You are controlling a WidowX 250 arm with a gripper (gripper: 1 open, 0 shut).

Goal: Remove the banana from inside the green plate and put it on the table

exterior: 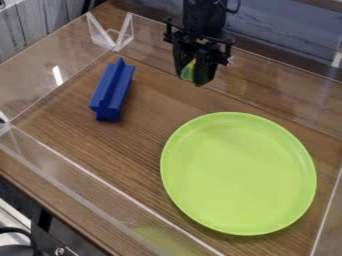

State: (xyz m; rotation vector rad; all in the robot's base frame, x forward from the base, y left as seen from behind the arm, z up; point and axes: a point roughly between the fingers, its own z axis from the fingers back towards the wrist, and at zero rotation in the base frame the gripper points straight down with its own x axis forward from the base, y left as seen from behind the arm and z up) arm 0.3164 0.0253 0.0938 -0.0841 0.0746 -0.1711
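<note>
I need to keep holding the banana with my gripper, and should move it about 7 cm farther away from the green plate and lower it about 4 cm onto the tabletop before I let go, because the banana's greenish tip [190,73] is still above the brown table.
My gripper [198,72] hangs pointing straight down over the brown table [147,120], at the upper middle of the view. It is shut on the small yellow banana [194,68], which shows between the black fingers with a greenish tip. The green plate [238,172] lies flat at the lower right with nothing on it. The gripper and banana are up and to the left of the plate, apart from it.
A blue block [114,88] lies on the table left of the gripper. Low clear acrylic walls [54,165] enclose the tabletop, and a folded clear piece [110,33] stands at the back left corner.
</note>
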